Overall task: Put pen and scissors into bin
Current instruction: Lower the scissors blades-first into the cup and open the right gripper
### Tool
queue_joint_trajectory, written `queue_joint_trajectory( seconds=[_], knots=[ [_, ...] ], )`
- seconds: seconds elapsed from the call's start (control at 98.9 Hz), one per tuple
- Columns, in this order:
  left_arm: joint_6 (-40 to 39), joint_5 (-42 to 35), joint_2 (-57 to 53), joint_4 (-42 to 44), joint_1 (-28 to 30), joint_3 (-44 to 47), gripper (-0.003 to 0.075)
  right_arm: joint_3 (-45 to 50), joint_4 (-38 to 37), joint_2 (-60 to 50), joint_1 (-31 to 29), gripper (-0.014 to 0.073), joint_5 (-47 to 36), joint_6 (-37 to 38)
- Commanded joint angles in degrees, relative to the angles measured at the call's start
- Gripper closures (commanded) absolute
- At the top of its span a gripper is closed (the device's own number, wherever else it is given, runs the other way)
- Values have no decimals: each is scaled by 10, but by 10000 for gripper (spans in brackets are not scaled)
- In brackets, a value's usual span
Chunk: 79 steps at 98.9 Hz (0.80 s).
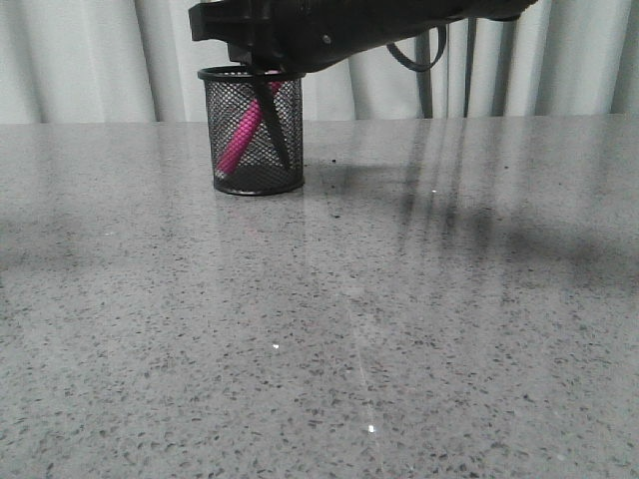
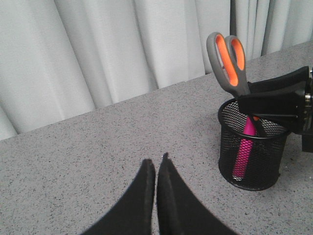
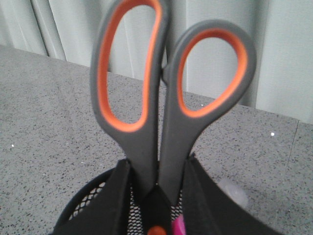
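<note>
The scissors' blades are deep inside the mesh bin [image 1: 256, 130], near its bottom and beside the pen, so the scissors would stay in it. My right gripper should open.
The bin [image 1: 250, 150], a black mesh cup, stands at the back left of the table. The pink pen [image 1: 238, 140] leans inside it and also shows in the left wrist view [image 2: 243, 152]. My right gripper [image 1: 262, 68] hangs over the bin's rim, shut on the scissors [image 3: 166, 103] just below the orange-lined handles. The blades [image 1: 272, 125] point down inside the bin and the handles [image 2: 229, 61] stick up above the rim. In the right wrist view my right gripper [image 3: 157, 164] clamps the handle shanks over the bin [image 3: 83, 208]. My left gripper [image 2: 157, 159] is shut and empty, left of the bin [image 2: 252, 156].
The grey speckled table [image 1: 319, 329] runs to a back edge just behind the bin. White curtains [image 1: 90, 60] hang behind it. My right arm [image 1: 399, 25] reaches in from the upper right.
</note>
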Motion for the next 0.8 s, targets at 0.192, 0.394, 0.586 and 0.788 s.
queue_joint_trajectory(
  seconds=[0.192,0.394,0.586,0.788],
  knots=[
    [-7,0,-9,-19,2,-15,739,-14,-21,-32,1,660,-55,-5],
    [-7,0,-9,-19,2,-15,739,-14,-41,-32,1,622,-55,-5],
    [-7,0,-9,-19,2,-15,739,-14,-41,-32,1,379,-55,-5],
    [-7,0,-9,-19,2,-15,739,-14,-41,-32,1,285,-65,-5]
  ],
)
